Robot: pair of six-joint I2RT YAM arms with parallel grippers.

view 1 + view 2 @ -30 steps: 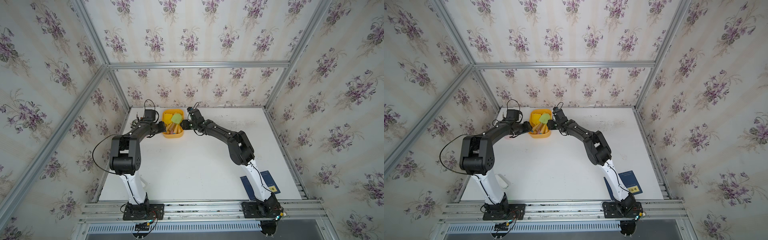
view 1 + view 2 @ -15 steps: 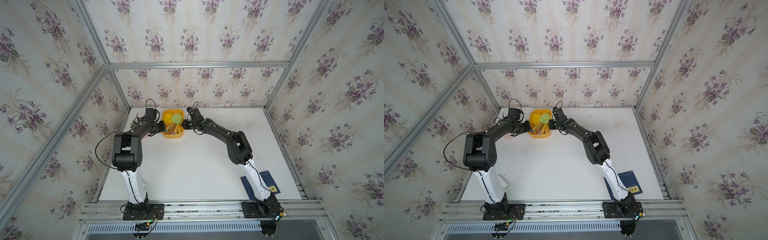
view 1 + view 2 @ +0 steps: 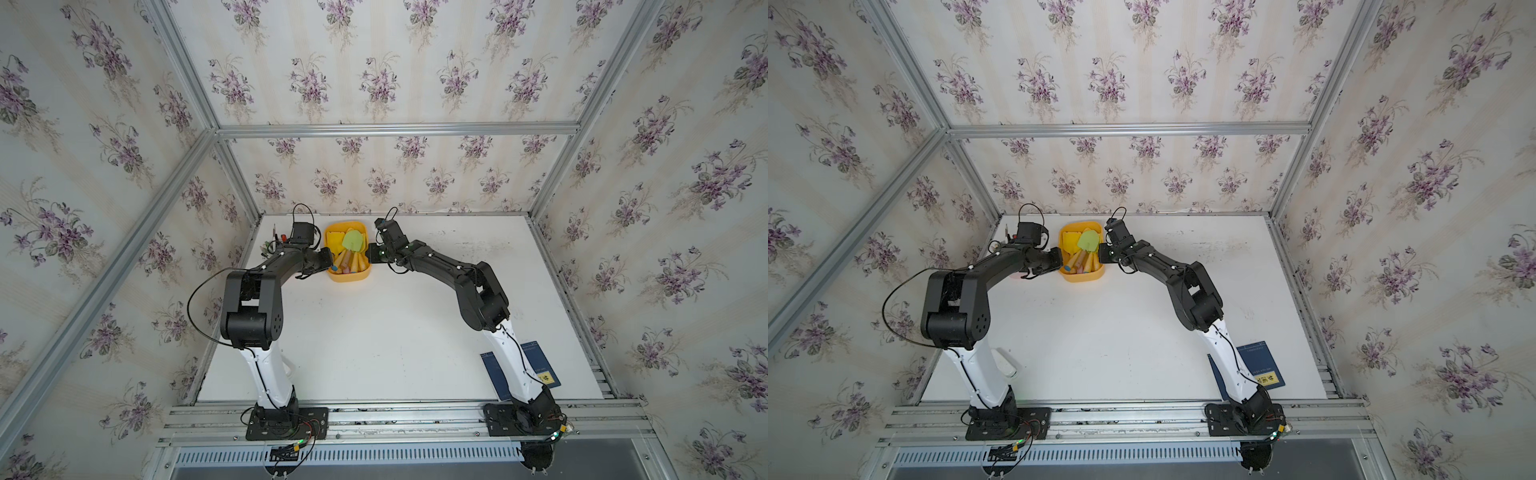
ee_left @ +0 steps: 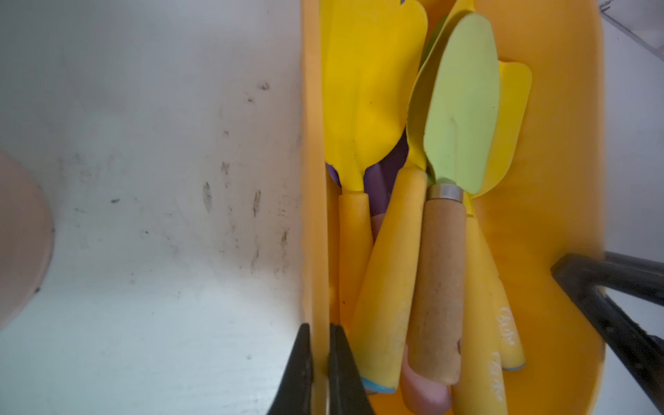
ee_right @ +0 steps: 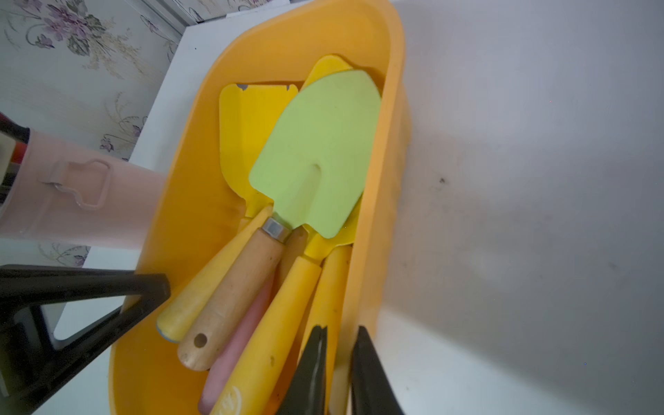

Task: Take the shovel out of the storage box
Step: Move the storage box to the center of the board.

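The storage box (image 3: 349, 278) is still too far out on the tabletop, so I should pull the box about 13 cm back toward my base before my left gripper opens to let go.
The yellow-orange storage box (image 3: 349, 279) (image 3: 1081, 277) stands at the back of the table. On top of several yellow-handled tools in it lies the shovel (image 3: 353, 240) (image 3: 1088, 240) (image 4: 463, 107) (image 5: 319, 154), with a light-green blade and a wooden handle. My left gripper (image 4: 319, 327) (image 3: 330, 259) is shut on the box's left wall (image 4: 312, 179). My right gripper (image 5: 341, 328) (image 3: 371, 254) is shut on the right wall (image 5: 388, 143). Neither touches the shovel.
A pink pen cup (image 5: 72, 190) (image 4: 21, 237) stands just left of the box, behind my left arm. A blue booklet (image 3: 536, 365) (image 3: 1260, 365) lies at the front right by the right arm's base. Papered walls close in the table's back and sides.
Both grippers have closed onto the box's side walls. The box and the shovel have moved a little toward the front.
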